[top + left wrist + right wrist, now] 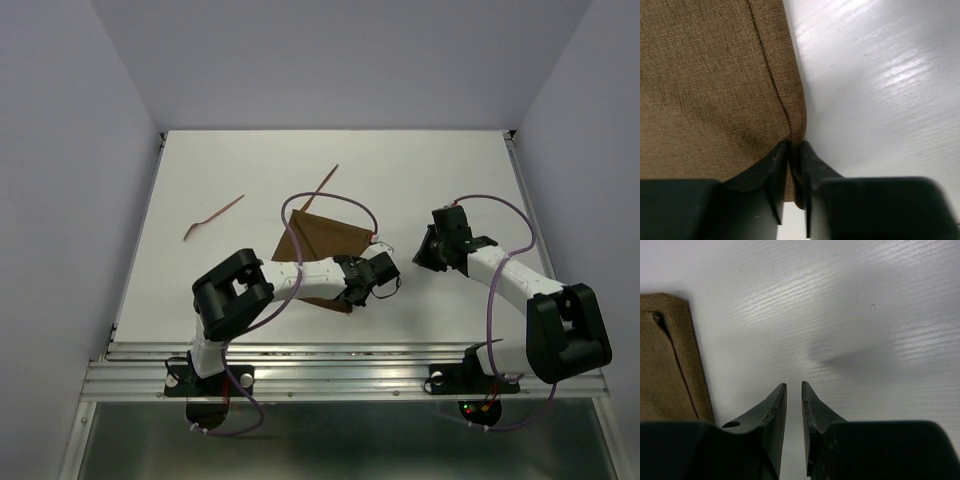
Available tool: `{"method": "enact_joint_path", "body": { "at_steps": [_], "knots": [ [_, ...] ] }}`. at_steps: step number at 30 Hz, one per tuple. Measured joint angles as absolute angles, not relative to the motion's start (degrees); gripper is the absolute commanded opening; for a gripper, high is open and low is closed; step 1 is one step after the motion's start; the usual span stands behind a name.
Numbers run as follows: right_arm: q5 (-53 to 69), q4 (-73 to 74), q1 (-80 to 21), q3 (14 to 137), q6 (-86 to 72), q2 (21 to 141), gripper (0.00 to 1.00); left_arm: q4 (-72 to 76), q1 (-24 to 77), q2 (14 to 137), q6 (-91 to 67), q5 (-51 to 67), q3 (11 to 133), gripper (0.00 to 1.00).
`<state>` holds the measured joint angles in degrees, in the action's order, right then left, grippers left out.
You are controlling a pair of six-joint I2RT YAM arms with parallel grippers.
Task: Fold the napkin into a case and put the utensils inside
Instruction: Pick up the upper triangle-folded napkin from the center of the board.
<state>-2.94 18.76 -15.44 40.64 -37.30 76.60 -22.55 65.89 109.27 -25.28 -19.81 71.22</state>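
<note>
My left gripper is pinching the hemmed edge of the napkin. My right gripper will next grab the napkin's free corner [369, 237] [680, 306] along that edge, to turn the napkin for folding.
The dark brown napkin [322, 240] lies on the white table, partly under my left arm. My left gripper [368, 283] sits at the napkin's right edge. In the left wrist view the napkin [710, 85] fills the left side, and the left gripper [795, 145] is shut on its hemmed edge, with cloth pinched between the jaws. My right gripper [424, 256] hovers to the right of the cloth. In the right wrist view it [794, 385] stands open by a narrow gap with nothing in it, and a napkin corner [665, 365] shows at left. Two thin reddish utensils [213, 218] [322, 187] lie apart beyond the cloth.
Purple cables [330, 205] loop over the napkin from the left arm and another runs along the right arm [500, 215]. Grey walls close in the table [440, 160] on three sides. A metal rail [330, 372] runs along the near edge.
</note>
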Motion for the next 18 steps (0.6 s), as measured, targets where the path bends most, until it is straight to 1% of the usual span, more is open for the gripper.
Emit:
{"method": "enact_joint_path", "body": {
  "at_steps": [4, 6, 10, 11, 13, 15, 18],
  "knots": [
    [-0.75, 18.76, -15.42, 40.64, -36.77, 76.66, 0.31, -21.43, 63.79, 107.90, -23.51, -18.26, 69.69, 0.00],
    [1.26, 18.74, -15.44, 40.66, -35.99, 76.99, 0.34, -21.02, 62.19, 107.13, -22.65, -17.28, 68.93, 0.00],
    [6.24, 18.33, -15.42, 40.66, -35.44, 77.52, 0.43, -21.06, 59.81, 105.78, -21.34, -15.59, 67.88, 0.00],
    [7.70, 17.74, -15.42, 40.66, -35.68, 77.52, 0.53, -21.12, 59.33, 105.36, -21.04, -15.22, 67.70, 0.00],
    [10.76, 15.92, -15.42, 40.66, -36.25, 77.84, 0.64, -20.93, 58.63, 103.90, -20.56, -14.35, 67.07, 0.00],
    [13.96, 13.74, -15.46, 40.84, -37.23, 78.87, 0.67, -20.73, 58.19, 102.08, -20.12, -13.37, 66.41, 0.00],
    [17.85, 10.98, -15.86, 42.00, -39.07, 82.59, 0.68, -19.97, 57.54, 98.30, -19.53, -11.88, 65.19, 0.00]
  ]
}}
